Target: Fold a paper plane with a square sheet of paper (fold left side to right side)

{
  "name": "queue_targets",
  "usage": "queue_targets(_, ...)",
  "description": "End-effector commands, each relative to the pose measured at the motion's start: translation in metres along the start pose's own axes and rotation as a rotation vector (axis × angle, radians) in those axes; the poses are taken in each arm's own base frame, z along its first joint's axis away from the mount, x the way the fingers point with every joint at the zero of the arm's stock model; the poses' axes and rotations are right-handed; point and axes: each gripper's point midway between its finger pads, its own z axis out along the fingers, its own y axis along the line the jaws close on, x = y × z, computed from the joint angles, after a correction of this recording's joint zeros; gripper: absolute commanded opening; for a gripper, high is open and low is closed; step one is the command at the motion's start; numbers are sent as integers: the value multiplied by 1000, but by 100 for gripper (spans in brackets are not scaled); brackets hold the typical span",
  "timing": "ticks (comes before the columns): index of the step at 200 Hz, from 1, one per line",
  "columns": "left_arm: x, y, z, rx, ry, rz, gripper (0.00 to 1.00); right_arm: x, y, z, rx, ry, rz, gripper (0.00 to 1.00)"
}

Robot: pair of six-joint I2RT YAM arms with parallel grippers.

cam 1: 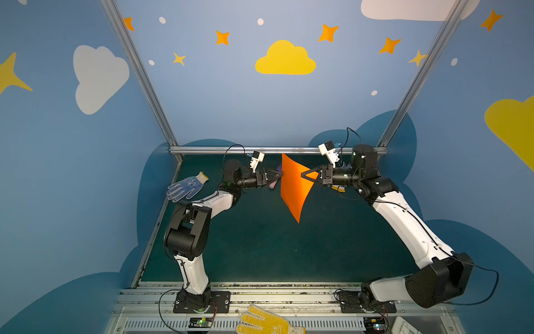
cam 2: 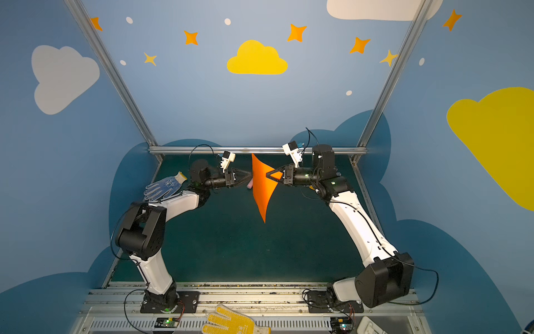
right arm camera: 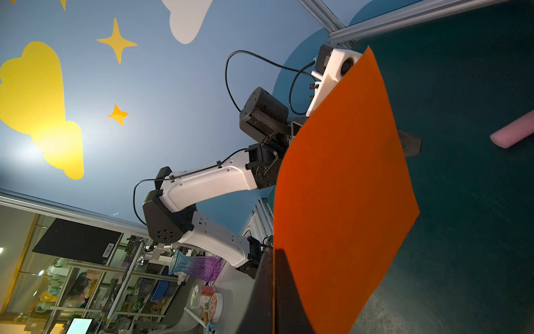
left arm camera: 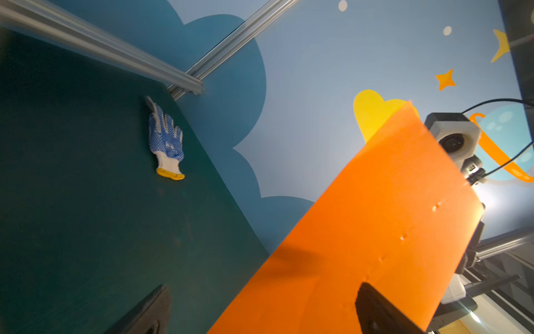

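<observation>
The square sheet's free edge opposite my right gripper is the part my left gripper needs to grab next, to fold that side across.
The square sheet of paper (cam 1: 294, 188) (cam 2: 263, 189) is bright orange and hangs upright in the air over the middle of the table, slightly bowed and unfolded. My right gripper (cam 1: 303, 174) (cam 2: 268, 174) (right arm camera: 273, 256) is shut on its right edge. My left gripper (cam 1: 278, 175) (cam 2: 249, 175) (left arm camera: 261, 303) is open at the sheet's left edge. In the left wrist view the paper (left arm camera: 361, 231) reaches into the gap between the fingers, with one finger in front of it. The paper plane is out of view.
A blue-dotted glove (cam 1: 186, 186) (left arm camera: 166, 141) lies at the table's far left. A pink handle (cam 1: 274, 184) (right arm camera: 513, 133) lies behind the sheet near the back rail (cam 1: 277, 149). A yellow glove (cam 1: 265, 321) rests on the front frame. The table (cam 1: 260, 248) is dark green.
</observation>
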Motion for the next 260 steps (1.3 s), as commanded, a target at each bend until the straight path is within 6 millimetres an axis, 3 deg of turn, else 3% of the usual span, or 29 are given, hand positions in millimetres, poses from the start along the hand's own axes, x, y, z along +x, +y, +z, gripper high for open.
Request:
queue_targets(1,-3,-30,5,84,32,66,100,-10,23,-6,-41,-25,-57,0)
queue_targets(42,-1,-39,9,142,61,58,97,-17,10,-12,-20,-56,-45,0)
queue_targets(87,-2,-38,4,162,51,35,57,-21,-7,-22,1,-89,-16,0)
queue_targets(126,-1,-35,3,161,55,19,50,-23,-17,-27,17,-104,3,0)
queue_targets(144,-2,-38,4,167,60,15,41,-23,-23,-28,23,-109,14,0)
queue_targets(175,3,-34,7,159,65,2,39,-23,-27,-29,26,-114,22,0)
queue_targets(211,12,-24,11,132,83,-23,5,-23,-37,-29,39,-122,44,0)
queue_targets(232,18,-13,10,88,86,-54,4,-22,-52,-32,77,-138,75,0)
queue_targets(233,18,-12,10,84,86,-56,4,-22,-53,-33,81,-140,77,0)
queue_targets(242,21,-2,8,39,72,-92,4,-21,-66,-38,130,-154,100,38)
queue_targets(246,21,3,7,12,65,-105,4,-20,-72,-41,156,-162,109,49)
queue_targets(260,33,18,4,-69,72,-164,4,-16,-94,-56,256,-200,148,67)
